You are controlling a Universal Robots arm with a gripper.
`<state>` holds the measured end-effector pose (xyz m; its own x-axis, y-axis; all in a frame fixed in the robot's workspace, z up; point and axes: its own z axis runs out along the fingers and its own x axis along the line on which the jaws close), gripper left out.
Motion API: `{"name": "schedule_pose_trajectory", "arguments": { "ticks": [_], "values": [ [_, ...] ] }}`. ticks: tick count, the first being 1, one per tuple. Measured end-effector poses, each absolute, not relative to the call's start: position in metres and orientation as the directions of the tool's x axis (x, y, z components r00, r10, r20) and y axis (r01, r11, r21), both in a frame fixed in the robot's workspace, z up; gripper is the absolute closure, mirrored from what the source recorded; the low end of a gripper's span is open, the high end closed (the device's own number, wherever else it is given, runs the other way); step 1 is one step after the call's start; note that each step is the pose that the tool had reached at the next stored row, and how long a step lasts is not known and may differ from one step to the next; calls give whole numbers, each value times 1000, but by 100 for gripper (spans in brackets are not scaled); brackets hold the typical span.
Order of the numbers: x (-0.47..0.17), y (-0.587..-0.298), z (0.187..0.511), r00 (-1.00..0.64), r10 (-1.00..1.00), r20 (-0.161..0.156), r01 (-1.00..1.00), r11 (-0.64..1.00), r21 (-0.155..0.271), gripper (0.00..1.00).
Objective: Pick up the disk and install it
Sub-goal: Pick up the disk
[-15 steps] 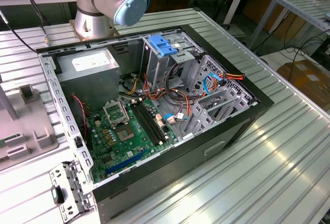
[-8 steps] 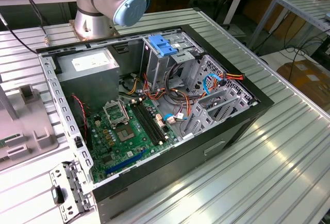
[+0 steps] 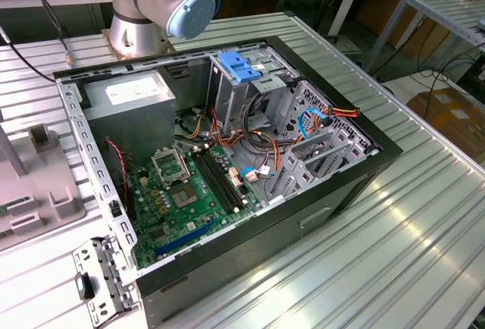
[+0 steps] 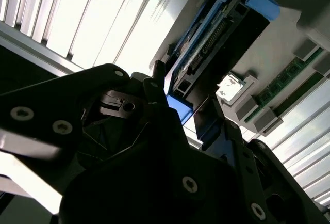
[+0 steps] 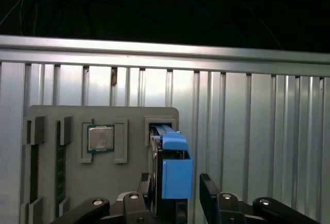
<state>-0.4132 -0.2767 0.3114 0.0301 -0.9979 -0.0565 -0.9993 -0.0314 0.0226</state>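
The robot should install the disk in the computer case, so next its gripper should take hold of the disk by its blue carrier frame (image 5: 176,177).
The disk (image 5: 175,175) stands on edge in a slot of a grey holder tray (image 5: 72,182), its blue carrier frame facing the first wrist view. My gripper (image 5: 176,182) straddles it, open: one finger lies close against the disk's side and the other finger (image 5: 206,188) stands a small gap off the carrier. In the second wrist view the disk (image 4: 221,33) shows its connector edge, and the gripper (image 4: 180,100) sits around the carrier's near blue tab. The open computer case (image 3: 356,185) lies on the table in the exterior view, with its metal drive cage (image 3: 235,101) at the back.
A processor chip (image 5: 100,138) and memory sticks (image 5: 60,167) sit in other tray slots. A blue bracket (image 3: 239,65) tops the drive cage. Cables cross the case near the motherboard (image 3: 182,200). The arm's base (image 3: 151,3) stands behind the case. A loose metal bracket (image 3: 102,283) lies nearby.
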Motion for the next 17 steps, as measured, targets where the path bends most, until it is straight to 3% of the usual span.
{"name": "schedule_pose_trajectory", "arguments": {
  "ticks": [17],
  "values": [
    [-412, -277, 277, 36, -998, -56, -999, -38, 23, 50]
  ]
}}
